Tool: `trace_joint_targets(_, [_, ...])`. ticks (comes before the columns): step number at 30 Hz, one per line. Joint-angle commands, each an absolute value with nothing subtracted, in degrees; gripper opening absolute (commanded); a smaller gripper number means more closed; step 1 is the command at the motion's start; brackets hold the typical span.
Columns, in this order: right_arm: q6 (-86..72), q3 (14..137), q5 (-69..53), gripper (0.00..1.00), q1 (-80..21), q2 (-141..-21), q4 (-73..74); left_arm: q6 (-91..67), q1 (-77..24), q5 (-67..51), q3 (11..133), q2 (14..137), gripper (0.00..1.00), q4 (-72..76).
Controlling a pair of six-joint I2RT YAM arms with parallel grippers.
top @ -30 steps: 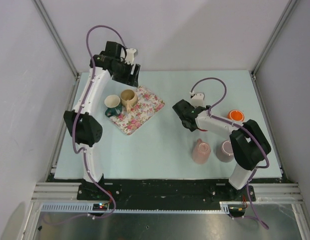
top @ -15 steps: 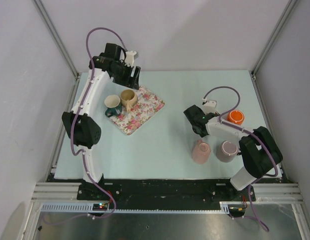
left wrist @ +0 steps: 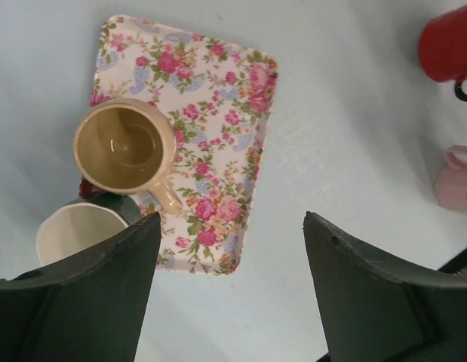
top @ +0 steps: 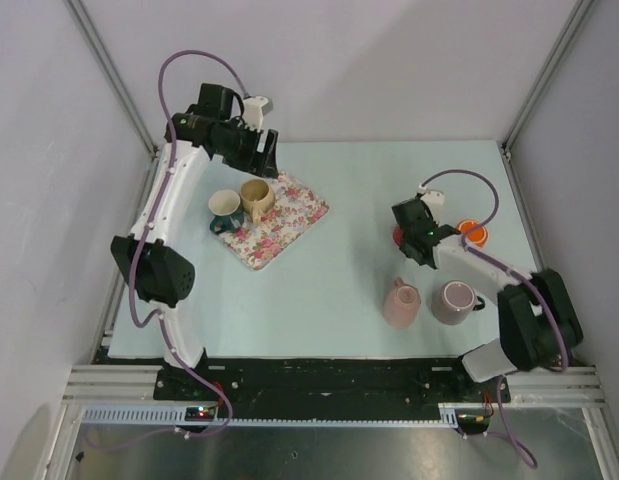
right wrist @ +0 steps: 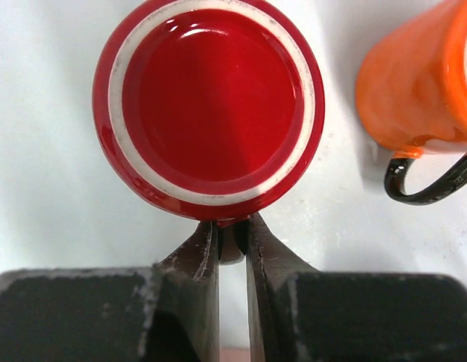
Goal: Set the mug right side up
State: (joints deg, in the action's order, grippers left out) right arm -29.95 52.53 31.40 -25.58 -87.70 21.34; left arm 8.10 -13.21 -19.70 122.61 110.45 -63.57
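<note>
My left gripper grabs the red mug's rim (top: 397, 236) (left wrist: 425, 57) next, away from the handle, leaving the white-ringed base free to set the mug upright.
A red mug (right wrist: 209, 109) stands upside down on the pale table, its white-ringed base facing up. My right gripper (right wrist: 233, 223) is shut on the mug's handle, which sits pinched between the fingertips at the mug's near edge. From above, the right gripper (top: 411, 232) covers most of the red mug (top: 398, 237). Far off at the back left, my left gripper (left wrist: 231, 219) hangs open and holds nothing, high over the floral tray (left wrist: 225, 90). The left wrist view also catches the red mug (left wrist: 448, 41) at its top right corner.
An orange mug (right wrist: 418, 83) with a black handle lies just right of the red one. A pink mug (top: 400, 303) and a mauve mug (top: 455, 301) stand near the front right. On the tray (top: 294, 215) are a cream mug (top: 255, 197) and a teal mug (top: 225, 208).
My right arm swung to the right over the red mug and its jaws closed on the handle. The left arm shifted slightly at the back and stayed open.
</note>
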Motion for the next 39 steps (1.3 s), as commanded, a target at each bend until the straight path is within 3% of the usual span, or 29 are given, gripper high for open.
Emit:
trace_joint_targets(1, [-27.3, 54.3, 21.6, 0.00, -25.7, -73.7, 9.1, 7.9, -13.1, -27.5, 122.1, 103.6, 0.82, -63.2])
trace_joint_targets(6, [-33.0, 54.4, 7.2, 0.00, -27.9, -63.1, -5.5, 5.0, -13.9, -36.6, 123.4, 100.4, 0.93, -63.2])
trace_joint_targets(10, [-38.8, 54.5, -0.2, 0.00, -30.8, -59.8, -17.3, 5.6, -17.5, -39.1, 124.0, 97.3, 0.95, -63.2])
trace_joint_targets(16, [-43.3, 55.3, -3.4, 0.00, -36.8, -58.8, -29.4, -0.3, -19.4, -52.0, 130.8, 97.1, 0.92, -62.9])
trace_joint_targets(25, [-44.0, 57.6, -3.0, 0.00, -41.7, -60.3, -31.4, -5.1, -23.6, -63.1, 132.1, 95.3, 0.80, -58.7])
trace_joint_targets(29, [-44.5, 58.2, -3.7, 0.00, -43.5, -61.6, -32.3, -8.4, -24.9, -65.0, 131.5, 95.0, 0.69, -56.1])
trace_joint_targets(31, [-45.7, 58.4, -5.2, 0.00, -44.0, -63.5, -32.8, -10.3, -26.0, -65.9, 131.1, 95.2, 0.58, -54.2])
trace_joint_targets(34, [-46.8, 58.5, -5.9, 0.00, -44.5, -65.4, -32.0, -12.5, -27.0, -66.9, 130.7, 95.9, 0.16, -51.6])
trace_joint_targets(36, [-46.5, 58.5, -3.7, 0.01, -44.3, -65.6, -28.3, -12.7, -27.0, -64.4, 130.1, 96.1, 0.04, -50.9])
trace_joint_targets(37, [-46.4, 58.5, -2.0, 0.08, -44.0, -65.4, -26.1, -12.8, -26.9, -61.3, 129.7, 96.2, 0.02, -50.8])
trace_joint_targets(39, [-45.8, 58.5, 1.3, 0.40, -43.2, -65.1, -20.2, -12.5, -26.9, -50.6, 128.4, 96.6, 0.01, -50.7])
